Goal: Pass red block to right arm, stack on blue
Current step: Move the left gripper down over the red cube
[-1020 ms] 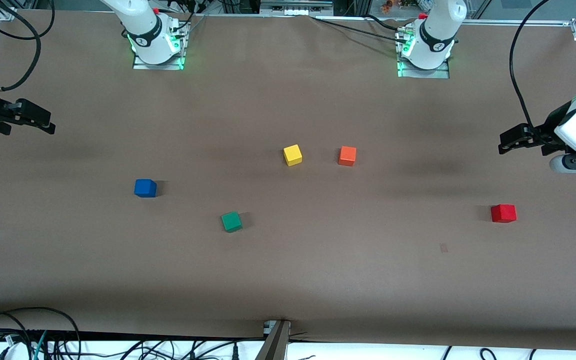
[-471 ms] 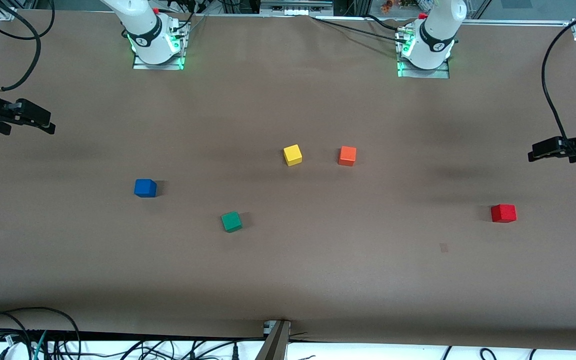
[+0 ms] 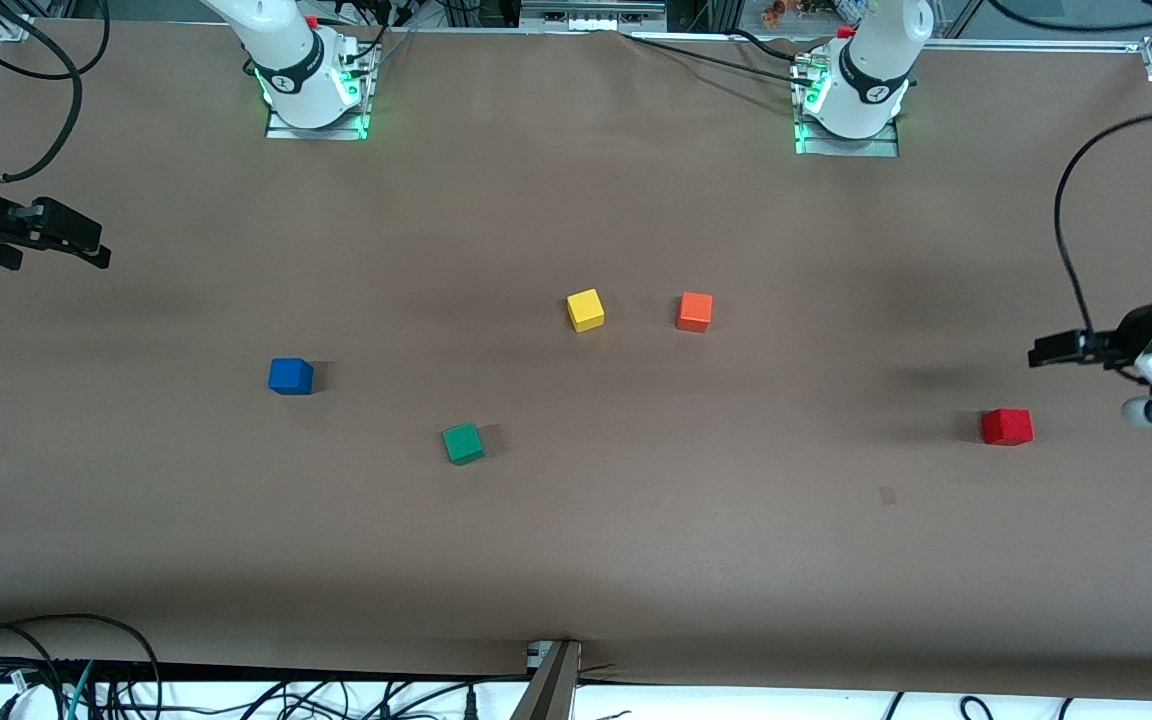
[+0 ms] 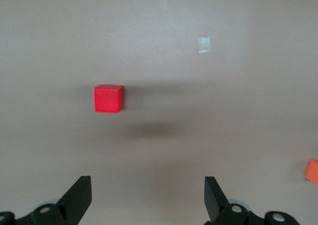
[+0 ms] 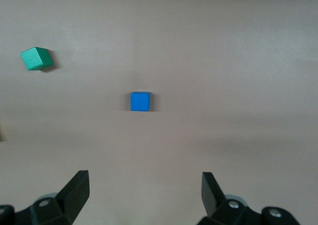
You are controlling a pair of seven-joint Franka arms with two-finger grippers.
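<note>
My left gripper should grab the red block (image 3: 1007, 426) by its opposite sides next. Then it can hand the block over for stacking on the blue block (image 3: 290, 376).
The red block (image 3: 1007, 426) sits on the brown table toward the left arm's end. It also shows in the left wrist view (image 4: 109, 99), ahead of the fingers and off to one side. My left gripper (image 3: 1044, 351) hangs in the air well above the block, open and empty (image 4: 148, 195). The blue block (image 3: 290, 376) sits toward the right arm's end and shows in the right wrist view (image 5: 140, 101). My right gripper (image 3: 101, 250) waits open and empty (image 5: 145, 192) at the table's edge, well apart from the blue block.
A yellow cube (image 3: 585, 310) and an orange cube (image 3: 694, 311) sit mid-table. A green cube (image 3: 462, 443) lies nearer the front camera than the yellow one. A pale tape mark (image 3: 887, 495) lies near the red block. Cables run along the table edges.
My left gripper has come down and moved nearer to the red block. The right arm and all the cubes have not moved.
</note>
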